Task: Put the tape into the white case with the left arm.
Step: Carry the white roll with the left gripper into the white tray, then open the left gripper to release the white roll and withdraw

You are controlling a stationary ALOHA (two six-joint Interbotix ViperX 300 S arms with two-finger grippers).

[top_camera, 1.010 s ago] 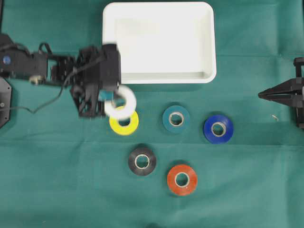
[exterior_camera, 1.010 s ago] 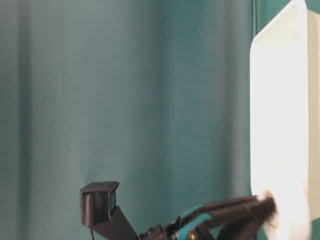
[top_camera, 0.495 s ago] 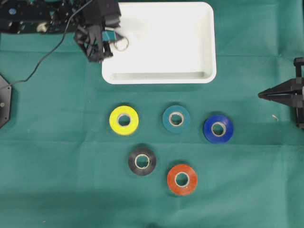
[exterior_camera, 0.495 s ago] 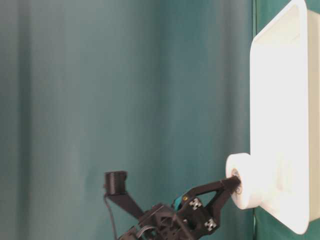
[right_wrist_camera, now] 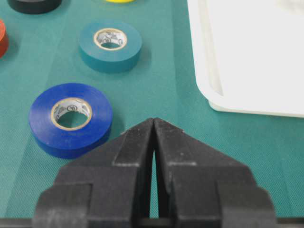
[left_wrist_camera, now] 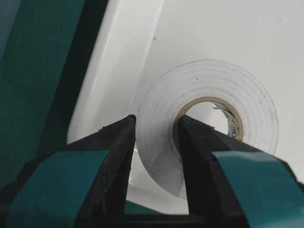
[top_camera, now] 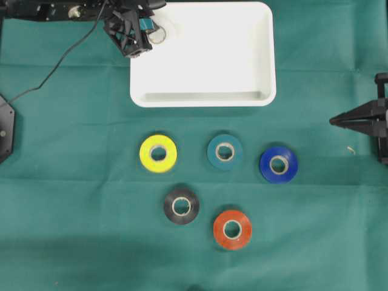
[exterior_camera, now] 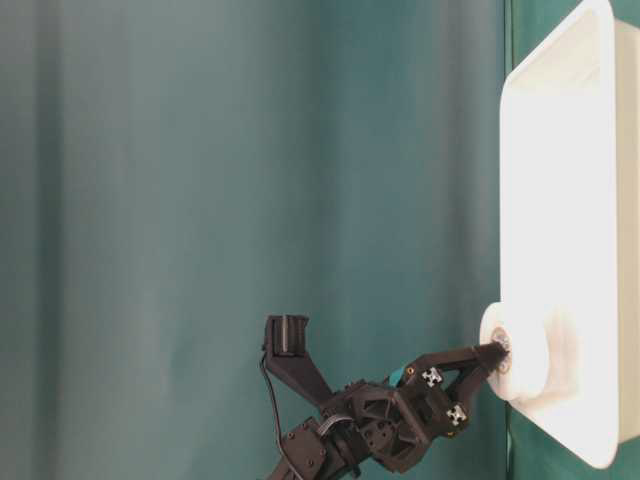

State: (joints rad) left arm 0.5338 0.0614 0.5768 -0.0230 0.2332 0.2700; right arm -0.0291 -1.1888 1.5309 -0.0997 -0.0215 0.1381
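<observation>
The white tape roll (left_wrist_camera: 237,90) is low inside the case's corner and would lie there, so my left gripper should open now.
A white tape roll (left_wrist_camera: 237,90) hangs in my left gripper (left_wrist_camera: 156,122), which is shut on the roll's wall with one finger (left_wrist_camera: 197,137) inside the core and the other outside. From overhead, the tape (top_camera: 156,35) and left gripper (top_camera: 148,31) are over the far-left corner of the white case (top_camera: 203,100). The table-level view shows the tape (exterior_camera: 525,350) at the case's rim (exterior_camera: 605,120). I cannot tell whether the roll touches the case floor. My right gripper (top_camera: 333,121) rests shut and empty at the right edge, its shut tips (right_wrist_camera: 153,121) over the cloth.
Several tape rolls lie on the green cloth in front of the case: yellow (top_camera: 158,153), teal (top_camera: 225,151), blue (top_camera: 279,164), black (top_camera: 181,205) and red (top_camera: 232,229). The left arm's cable (top_camera: 54,66) trails over the cloth at far left.
The left arm carried the white tape from above the yellow roll to the case's far-left corner, then shifted a little farther back. The right arm stayed still.
</observation>
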